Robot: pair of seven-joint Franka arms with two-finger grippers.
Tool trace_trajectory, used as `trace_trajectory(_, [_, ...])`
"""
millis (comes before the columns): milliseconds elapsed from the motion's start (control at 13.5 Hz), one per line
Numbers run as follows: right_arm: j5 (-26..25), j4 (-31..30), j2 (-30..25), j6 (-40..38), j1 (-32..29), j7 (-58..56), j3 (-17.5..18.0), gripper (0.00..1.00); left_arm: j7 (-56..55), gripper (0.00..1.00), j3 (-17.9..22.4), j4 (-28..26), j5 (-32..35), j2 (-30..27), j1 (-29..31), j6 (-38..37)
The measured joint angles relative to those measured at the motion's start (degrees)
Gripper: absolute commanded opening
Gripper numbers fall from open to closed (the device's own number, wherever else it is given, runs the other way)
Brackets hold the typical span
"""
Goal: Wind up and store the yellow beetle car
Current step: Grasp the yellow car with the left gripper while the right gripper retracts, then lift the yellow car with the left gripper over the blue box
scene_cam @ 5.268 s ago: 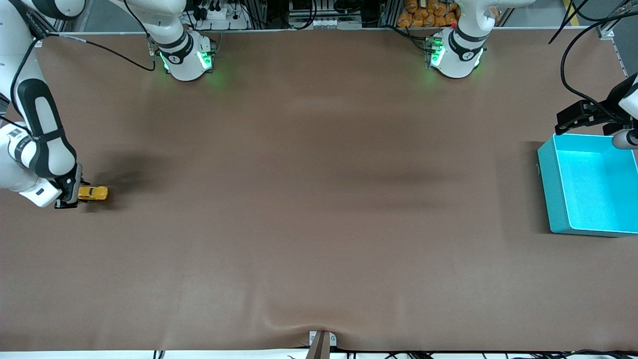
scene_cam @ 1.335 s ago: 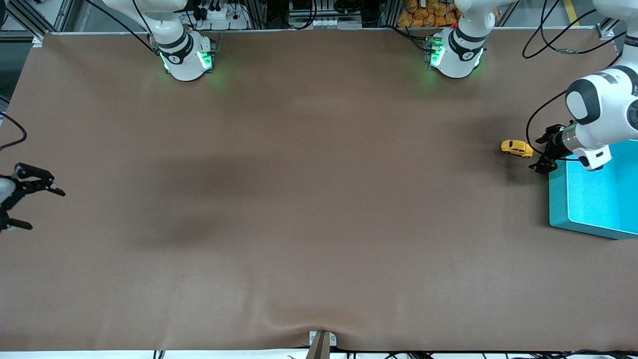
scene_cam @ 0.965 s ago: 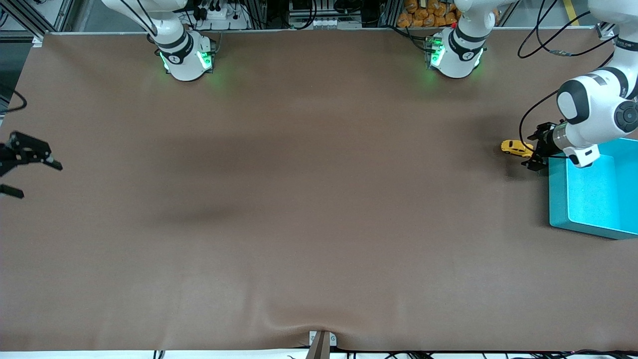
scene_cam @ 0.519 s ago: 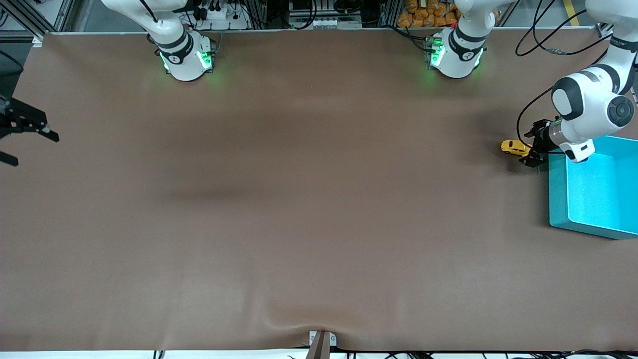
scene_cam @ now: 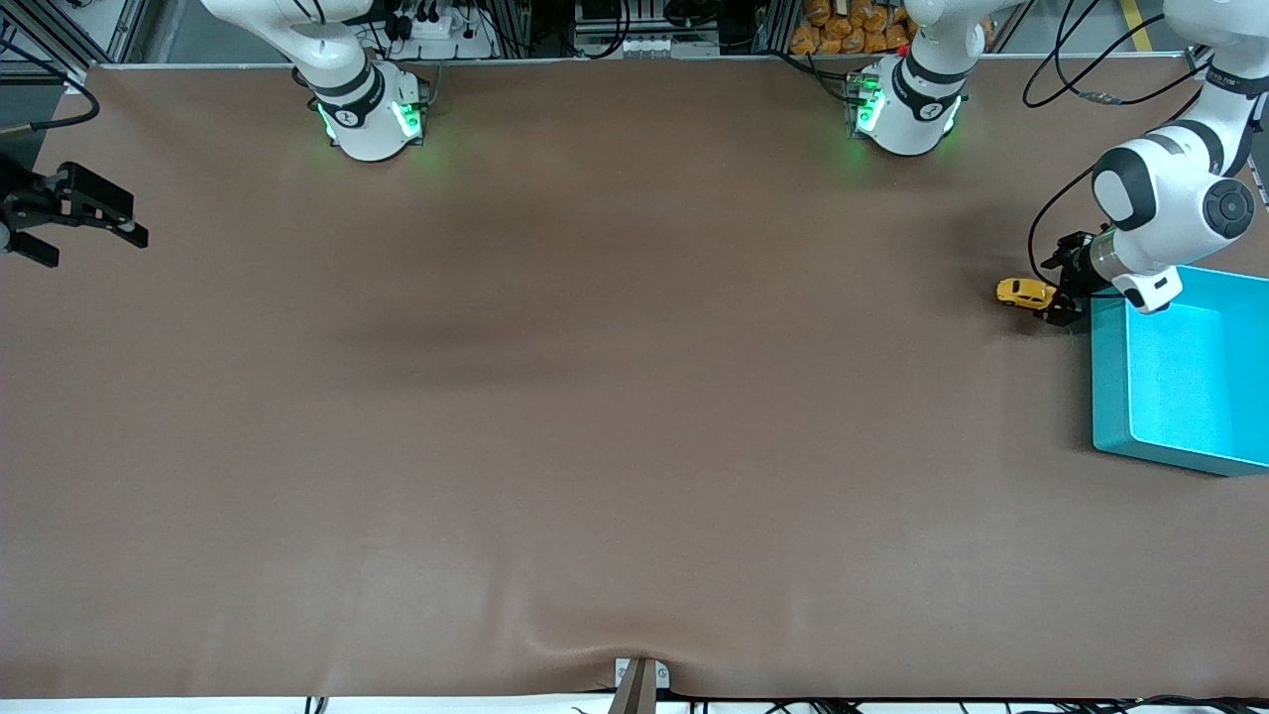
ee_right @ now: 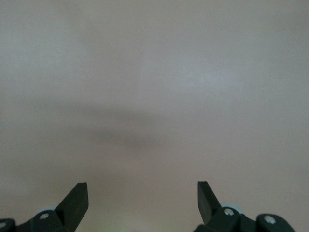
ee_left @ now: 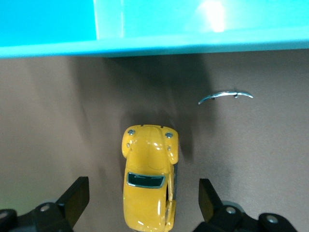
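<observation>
I should close my left gripper, because the yellow car's cabin [scene_cam: 1025, 291] [ee_left: 147, 203] is between its fingers. That would hold the car.
The yellow beetle car [scene_cam: 1025, 293] stands on the brown table beside the teal bin [scene_cam: 1108, 377], at the left arm's end. In the left wrist view the car [ee_left: 148, 182] lies between my open fingers, its nose toward the bin's wall [ee_left: 154, 46]. My left gripper [scene_cam: 1059, 295] is open, low at the car's bin-side end, with both fingers apart from its sides. My right gripper [scene_cam: 79, 220] is open and empty above the right arm's end of the table; its wrist view shows only bare table.
A thin curved metal piece [ee_left: 225, 96] lies on the table between the car and the bin. The brown mat [scene_cam: 615, 397] covers the whole table. The two arm bases [scene_cam: 372, 114] stand along the edge farthest from the front camera.
Earlier my right gripper held the car at the right arm's end; the car has since crossed to the bin. My left gripper has come down open around the car. My right gripper has drawn away.
</observation>
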Motion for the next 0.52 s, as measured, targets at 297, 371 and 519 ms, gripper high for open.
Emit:
trace_trajectory(297, [-0.18, -1.45, -1.41, -0.33, 0.28, 6.78, -0.05, 1.0, 0.0, 0.43, -0.02, -0.49, 0.0, 0.0, 0.02, 0.44])
trace_trajectory(371, [-0.21, -1.45, -1.54, -0.59, 0.3, 7.55, -0.08, 1.0, 0.0, 0.32, -0.02, -0.49, 0.0, 0.0, 0.02, 0.51])
trace_trajectory(519, [-0.25, -1.46, -1.72, -1.39, 0.3, 8.44, -0.33, 1.0, 0.01, 0.13, -0.11, -0.49, 0.0, 0.0, 0.01, 0.75])
